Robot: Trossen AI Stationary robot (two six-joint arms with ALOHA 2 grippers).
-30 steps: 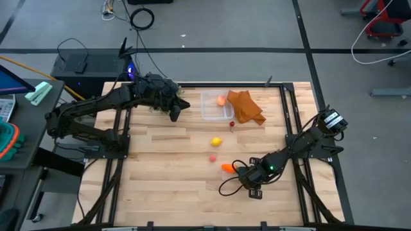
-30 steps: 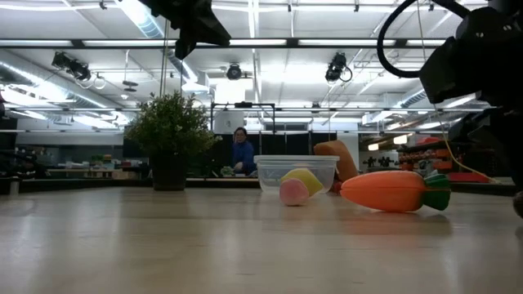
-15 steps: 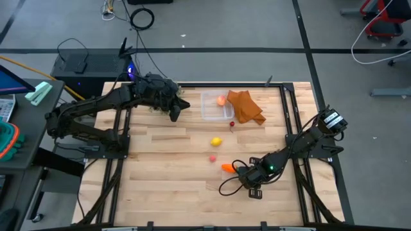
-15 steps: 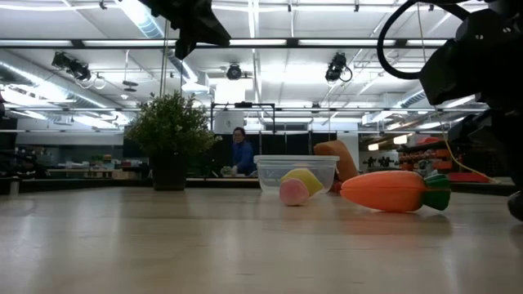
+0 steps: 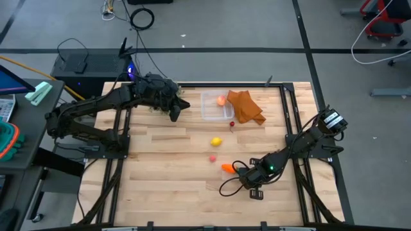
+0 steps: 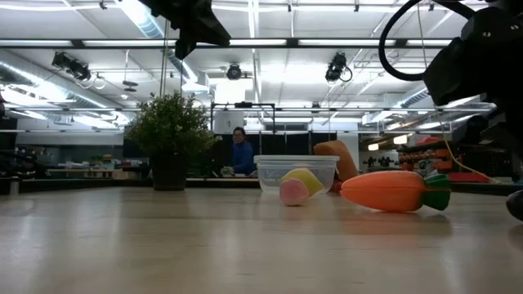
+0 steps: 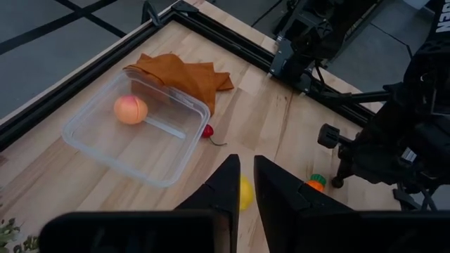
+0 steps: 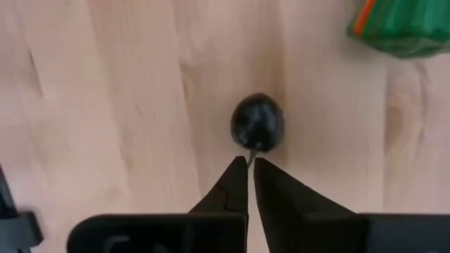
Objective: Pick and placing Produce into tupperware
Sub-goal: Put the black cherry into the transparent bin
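Observation:
The dark berry is still beyond my right gripper's shut fingers, so next they open over the berry, then close on its round body.
A tiny dark berry lies on the wooden table, its thin stem pointing at my right gripper, which is shut over the stem's end without holding it, low over the table's near right part. The orange carrot lies just beside it, its green top toward the gripper. A yellow lemon and a pink fruit lie mid-table. The clear tupperware holds a pink-orange fruit. A red cherry lies by its near corner. My left gripper is slightly open and empty, raised over the far left. My right gripper has the berry's thin stem running beneath its left finger, and nothing is held between its two fingertips. The fingers come from above, pointing down at the table. The berry itself rests on the wood, clear of the fingers.
An orange cloth lies against the tupperware's right side. A bushy green plant stands at the far left under my left arm. A black frame edges the table. A person shows far off in the room.

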